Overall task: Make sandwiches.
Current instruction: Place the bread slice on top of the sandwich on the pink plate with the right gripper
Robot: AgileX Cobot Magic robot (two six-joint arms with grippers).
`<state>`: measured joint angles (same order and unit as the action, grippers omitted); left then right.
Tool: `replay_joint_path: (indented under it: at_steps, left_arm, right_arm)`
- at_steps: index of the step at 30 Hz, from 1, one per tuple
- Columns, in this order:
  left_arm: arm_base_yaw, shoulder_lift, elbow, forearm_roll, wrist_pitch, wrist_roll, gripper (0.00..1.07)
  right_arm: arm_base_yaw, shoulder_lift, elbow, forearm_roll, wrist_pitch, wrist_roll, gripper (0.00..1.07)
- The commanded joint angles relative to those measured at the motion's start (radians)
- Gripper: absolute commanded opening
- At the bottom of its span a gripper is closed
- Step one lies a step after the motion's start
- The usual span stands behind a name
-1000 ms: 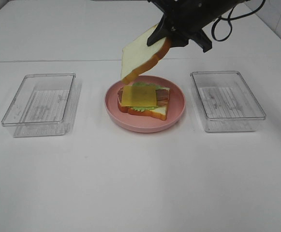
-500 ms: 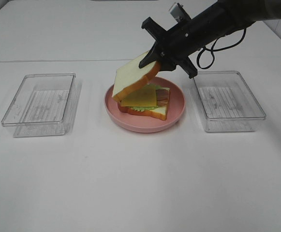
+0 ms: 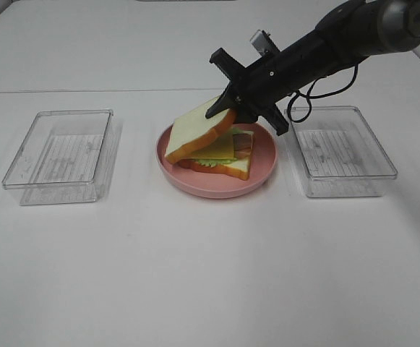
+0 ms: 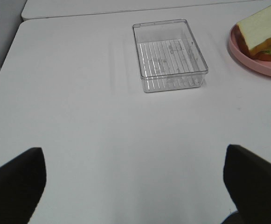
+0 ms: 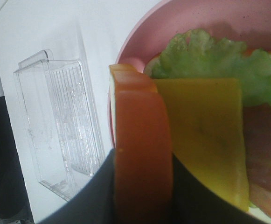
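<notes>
The top bread slice [image 3: 194, 130] leans over the yellow cheese [image 3: 218, 149] inside the plate and would lie on the stack, so my right gripper now releases the top slice.
On the pink plate [image 3: 264, 170] lies the sandwich stack: bottom bread slice [image 3: 231, 168], green lettuce [image 5: 205, 60], brown bacon [image 5: 266, 140] and yellow cheese [image 5: 205, 130]. My right gripper [image 3: 231, 110] is shut on the crust of the top bread slice [image 3: 194, 130] and holds it tilted, its far edge low over the stack's left side. The crust [image 5: 142, 154] fills the right wrist view between the fingers. My left gripper [image 4: 133, 186] is open, off to the left over bare table, holding nothing.
A clear plastic tray [image 3: 61, 155] stands left of the plate and another [image 3: 340, 148] right of it. The left tray also shows in the left wrist view [image 4: 169, 53]. The white table [image 3: 210, 267] extends toward the front.
My right gripper has come down and toward the plate with the top bread slice, which went from hanging steeply above the stack to lying tilted just over it. The left gripper's motion is not shown.
</notes>
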<state>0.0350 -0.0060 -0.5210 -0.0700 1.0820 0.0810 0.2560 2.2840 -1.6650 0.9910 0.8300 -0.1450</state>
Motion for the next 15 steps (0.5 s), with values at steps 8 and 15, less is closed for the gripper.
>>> replay_joint_path:
  at_steps: [8,15]
  left_arm:
    - [0.001,-0.018,0.004,0.004,-0.006,-0.003,0.98]
    - [0.001,-0.018,0.004,0.004,-0.006,-0.003,0.98]
  right_arm:
    - [0.006,-0.002,0.003,-0.029,-0.011,-0.007,0.23]
    - [0.006,-0.011,-0.005,-0.064,-0.005,-0.006,0.75]
